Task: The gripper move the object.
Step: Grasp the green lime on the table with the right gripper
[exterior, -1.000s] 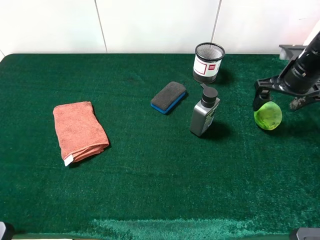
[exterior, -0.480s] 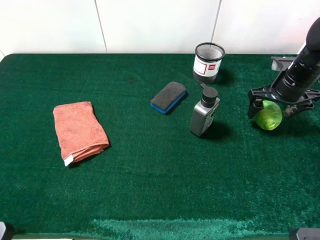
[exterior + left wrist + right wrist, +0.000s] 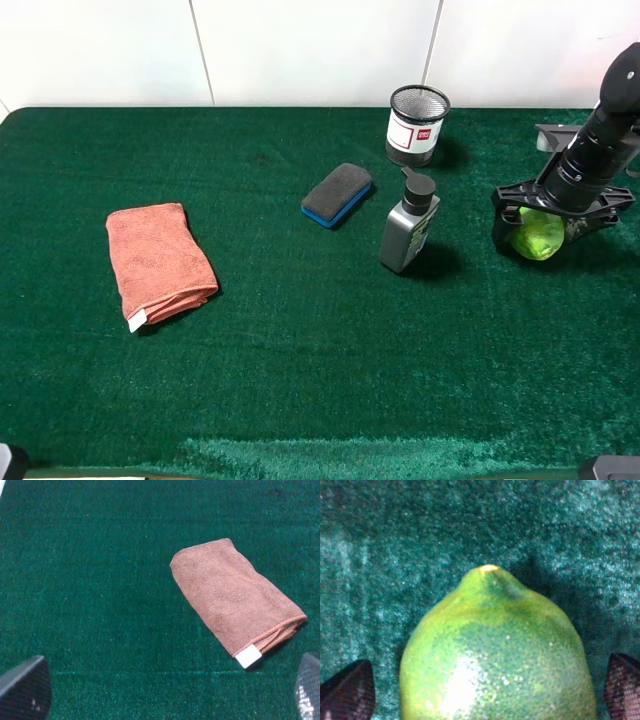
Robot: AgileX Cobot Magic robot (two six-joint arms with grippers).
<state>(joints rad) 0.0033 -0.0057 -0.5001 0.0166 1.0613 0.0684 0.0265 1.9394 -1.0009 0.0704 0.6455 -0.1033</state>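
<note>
I should close my low right fingers and catch the green lime (image 3: 536, 242) between them.
The green lime (image 3: 536, 242) lies on the green cloth at the right, to the right of the grey pump bottle. My right gripper (image 3: 539, 236) is lowered over it, its black fingers (image 3: 499, 228) standing on either side of the lime. In the right wrist view the lime (image 3: 495, 650) fills the middle and the fingertips (image 3: 347, 690) sit at the two lower corners, apart from it, so the right gripper (image 3: 485, 692) is open. My left gripper (image 3: 165, 687) is open and empty above the cloth, near the orange towel (image 3: 235, 595).
A grey pump bottle (image 3: 408, 228) stands left of the lime. A blue-based black eraser (image 3: 337, 194) lies near the middle. A mesh cup (image 3: 417, 124) stands at the back. The folded orange towel (image 3: 158, 262) lies at the left.
My right gripper has moved left and down from behind the lime to straddle it. The lime has stayed roughly in place.
</note>
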